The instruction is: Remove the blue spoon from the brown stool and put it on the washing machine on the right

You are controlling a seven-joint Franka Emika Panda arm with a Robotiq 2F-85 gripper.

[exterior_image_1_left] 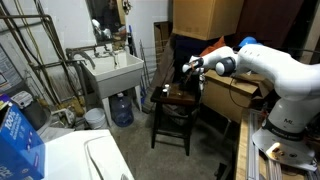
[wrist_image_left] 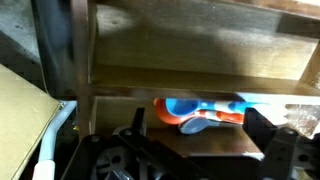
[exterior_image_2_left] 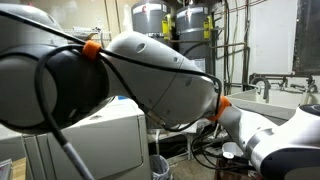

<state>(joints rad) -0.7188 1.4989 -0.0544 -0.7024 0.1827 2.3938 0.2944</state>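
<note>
The light-blue spoon's rounded head (wrist_image_left: 194, 126) is between my open fingers, near the middle of the gap. My gripper should close on the spoon, as closing now would hold it.
The black stool (exterior_image_1_left: 178, 99) stands in the middle of the room, and a divided brown wooden box on it fills the wrist view. A light-blue spoon (wrist_image_left: 193, 125) lies in the box, bunched with a brighter blue utensil (wrist_image_left: 183, 106) and an orange one (wrist_image_left: 163, 111). My gripper (exterior_image_1_left: 189, 68) hovers just above the box. In the wrist view its fingers (wrist_image_left: 197, 136) stand wide apart on either side of the utensils, open and holding nothing. The white washing machine (exterior_image_1_left: 95, 160) is at the lower left. The spoon is too small to make out in both exterior views.
A white utility sink (exterior_image_1_left: 113, 70) and a water jug (exterior_image_1_left: 121, 108) stand left of the stool. A blue printed box (exterior_image_1_left: 18, 135) sits by the washer. Cardboard boxes (exterior_image_1_left: 236, 95) are behind the stool. The arm (exterior_image_2_left: 150, 70) blocks most of an exterior view.
</note>
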